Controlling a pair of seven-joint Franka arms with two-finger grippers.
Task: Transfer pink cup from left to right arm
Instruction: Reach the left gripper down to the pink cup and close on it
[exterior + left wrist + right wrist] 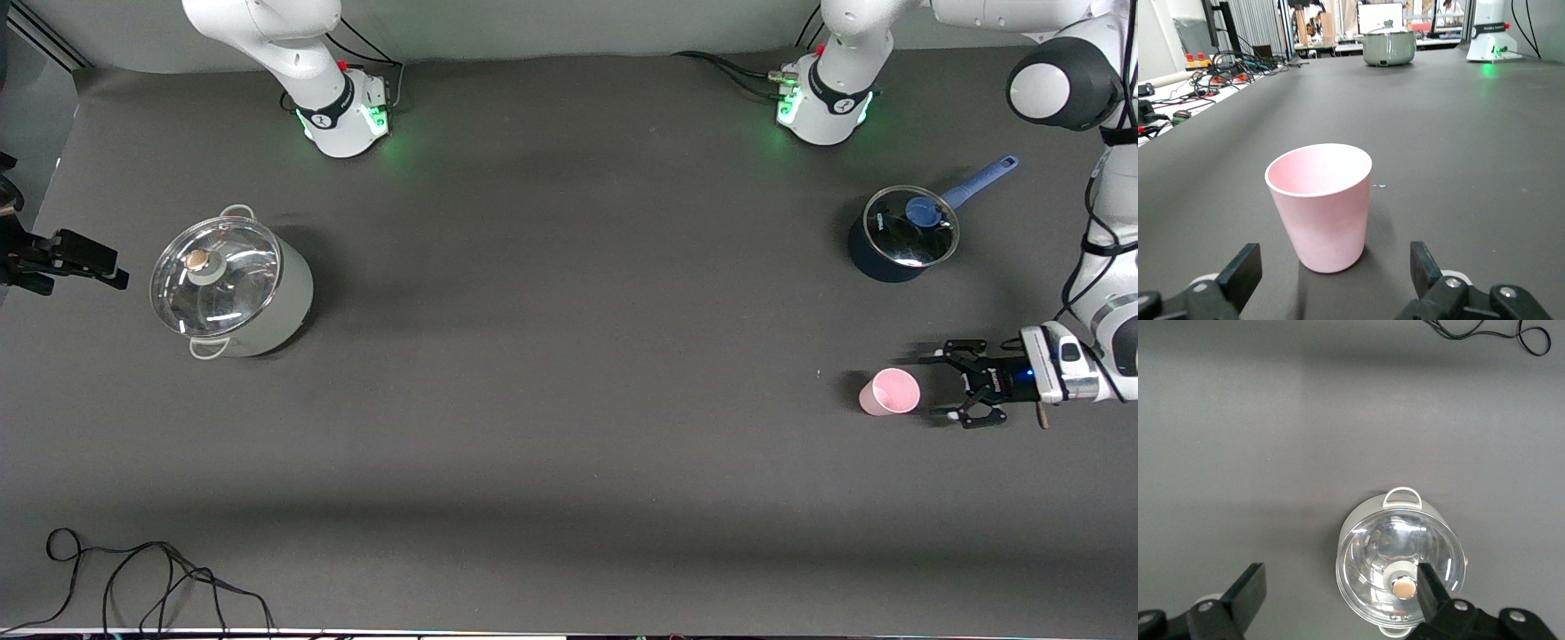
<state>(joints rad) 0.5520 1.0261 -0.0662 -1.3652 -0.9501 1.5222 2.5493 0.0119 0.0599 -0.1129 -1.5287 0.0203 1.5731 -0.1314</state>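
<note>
I will next grab the pink cup by its lower body with my left gripper, so that the cup's rim stays free for my right gripper.
The pink cup (889, 392) stands upright on the dark table toward the left arm's end. My left gripper (941, 386) is low beside it and open, its fingertips just short of the cup's sides. In the left wrist view the cup (1319, 203) stands just ahead of the open left gripper (1333, 273), in line with the gap between the fingers (1243, 268), untouched. My right gripper (62, 260) is open and empty at the right arm's end of the table. In the right wrist view the right gripper (1338, 587) is high over the table beside a lidded pot.
A grey-green pot with a glass lid (233, 289) stands toward the right arm's end; it also shows in the right wrist view (1400, 567) and the left wrist view (1389, 47). A dark blue saucepan with a lid (902, 233) stands farther from the front camera than the cup. A black cable (133, 578) lies at the near edge.
</note>
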